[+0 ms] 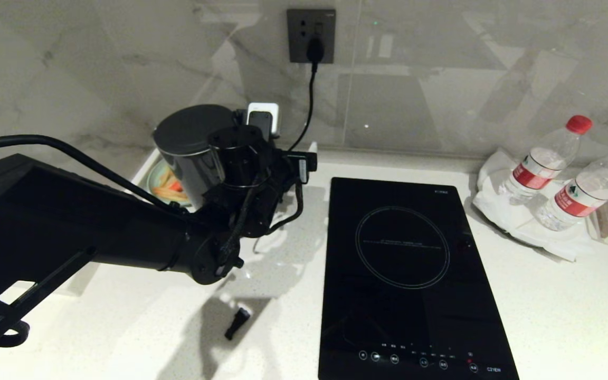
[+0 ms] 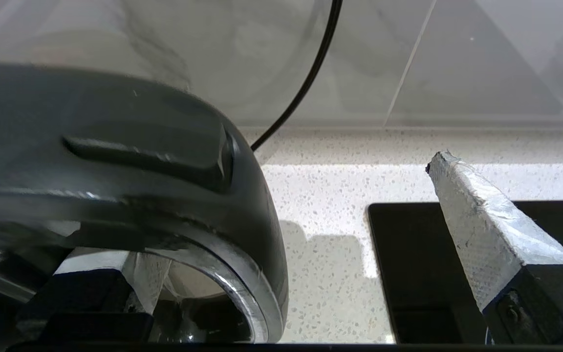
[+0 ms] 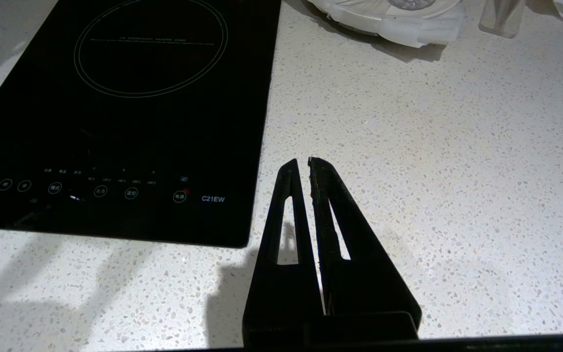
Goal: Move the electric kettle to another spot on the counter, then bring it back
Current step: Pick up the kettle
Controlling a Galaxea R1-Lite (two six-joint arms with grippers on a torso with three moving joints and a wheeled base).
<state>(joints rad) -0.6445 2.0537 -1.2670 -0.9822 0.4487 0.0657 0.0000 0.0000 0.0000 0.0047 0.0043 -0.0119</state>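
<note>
The electric kettle should move to another counter spot, so my left gripper needs to grab its curved handle next.
The electric kettle (image 1: 190, 145), black and glossy with a flat dark lid, stands at the back left of the counter (image 1: 547, 295). My left gripper (image 1: 280, 158) is at its right side, mostly hidden behind the wrist. In the left wrist view the left gripper (image 2: 271, 230) is open around the kettle's handle (image 2: 140, 161). One taped finger shows through the loop, and the other taped finger (image 2: 482, 230) stands well clear over the counter (image 2: 320, 186). My right gripper (image 3: 303, 164) hangs shut and empty over the counter (image 3: 433, 146), out of the head view.
A black induction hob (image 1: 404, 264) lies just right of the kettle. Two water bottles (image 1: 547, 158) rest on a white cloth at the far right. A plate of food (image 1: 167, 182) sits behind the kettle. A cord (image 1: 309, 95) runs to a wall socket. A small black piece (image 1: 237, 323) lies near the front.
</note>
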